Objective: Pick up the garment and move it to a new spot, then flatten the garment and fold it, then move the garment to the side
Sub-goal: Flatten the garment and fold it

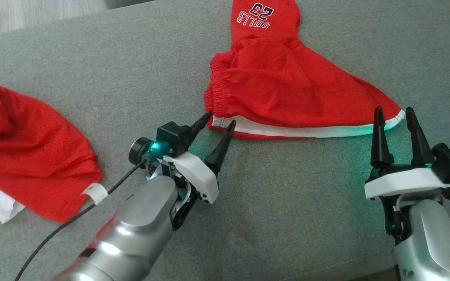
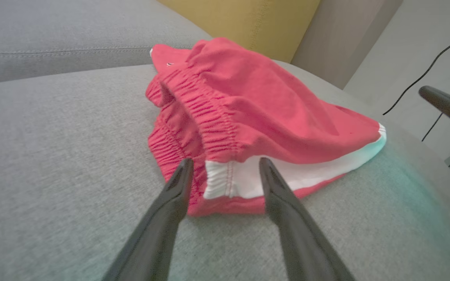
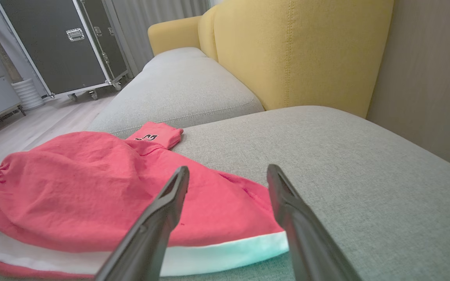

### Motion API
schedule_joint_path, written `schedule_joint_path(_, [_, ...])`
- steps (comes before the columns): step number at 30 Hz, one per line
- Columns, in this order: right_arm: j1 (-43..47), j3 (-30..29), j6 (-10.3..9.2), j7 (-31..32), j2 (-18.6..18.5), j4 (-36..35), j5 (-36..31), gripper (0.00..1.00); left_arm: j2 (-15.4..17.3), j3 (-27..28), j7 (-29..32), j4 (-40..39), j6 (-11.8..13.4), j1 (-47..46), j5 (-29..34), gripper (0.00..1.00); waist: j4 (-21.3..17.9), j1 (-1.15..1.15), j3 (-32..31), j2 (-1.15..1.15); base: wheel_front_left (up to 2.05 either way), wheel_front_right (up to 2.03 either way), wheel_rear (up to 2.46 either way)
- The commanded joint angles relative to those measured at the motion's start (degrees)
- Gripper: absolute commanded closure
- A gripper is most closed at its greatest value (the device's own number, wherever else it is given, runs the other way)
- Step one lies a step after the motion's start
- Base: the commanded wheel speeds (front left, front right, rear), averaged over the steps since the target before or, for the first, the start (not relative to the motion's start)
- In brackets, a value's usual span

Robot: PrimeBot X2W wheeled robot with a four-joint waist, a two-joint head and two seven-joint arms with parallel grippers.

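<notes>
Next, my left gripper pinches the shorts' waistband by its white stripe end (image 1: 217, 121) to stretch the red shorts out by their side stripe (image 1: 303, 131).
The garment (image 1: 287, 86) is a pair of red shorts with a white side stripe and a "BULLS 23" print, lying rumpled on the grey sofa seat (image 1: 92, 58). My left gripper (image 1: 220, 118) stands open at its elastic waistband corner; in the left wrist view the fingers (image 2: 170, 195) straddle the white end of the stripe on the garment (image 2: 256, 97). My right gripper (image 1: 393, 110) stands open at the hem corner on the right. In the right wrist view this gripper (image 3: 229, 168) hovers over the garment's (image 3: 72, 183) red cloth near the stripe. Nothing is held.
A second red garment (image 1: 33, 148) with white cloth under it lies at the left of the seat. A yellow backrest (image 3: 307, 50) rises behind the cushions. Black wheeled cases (image 3: 72, 43) stand on the floor beyond. The right gripper's finger (image 2: 447, 107) shows in the left wrist view.
</notes>
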Motion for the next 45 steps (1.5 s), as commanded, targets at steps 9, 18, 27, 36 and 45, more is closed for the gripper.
schedule_joint_path(9, [-1.49,1.03,0.21,-0.63,-0.19,1.16,-0.46,0.0,2.63,-0.72,-3.58,-1.78,0.08,-3.51,-3.18,1.0,1.36,-0.01,-1.02,0.0,0.0,0.0,0.0])
schedule_joint_path(18, [-1.76,-3.19,0.21,2.04,-0.2,9.73,-4.82,0.0,3.33,3.43,-3.77,-5.84,0.18,0.54,0.5,1.0,3.89,-0.01,-3.02,0.0,0.0,0.0,0.0])
schedule_joint_path(27, [-3.99,-7.05,0.21,2.75,-0.2,16.86,-3.44,0.0,2.67,4.9,-3.78,-7.05,0.14,3.03,3.2,1.0,5.37,-0.01,-3.81,0.0,0.0,0.0,0.0])
schedule_joint_path(36, [-6.16,-7.71,0.21,4.32,-0.19,23.18,-4.08,0.0,2.22,5.66,-3.78,-7.09,0.1,3.55,4.26,1.0,6.19,-0.01,-3.92,0.0,0.0,0.0,0.0])
schedule_joint_path(45, [-7.33,-4.48,0.21,5.83,-0.19,27.16,-1.86,1.0,2.02,6.25,-3.78,-6.25,0.09,3.91,4.96,1.0,5.92,-0.01,-4.62,0.0,0.0,0.0,0.0])
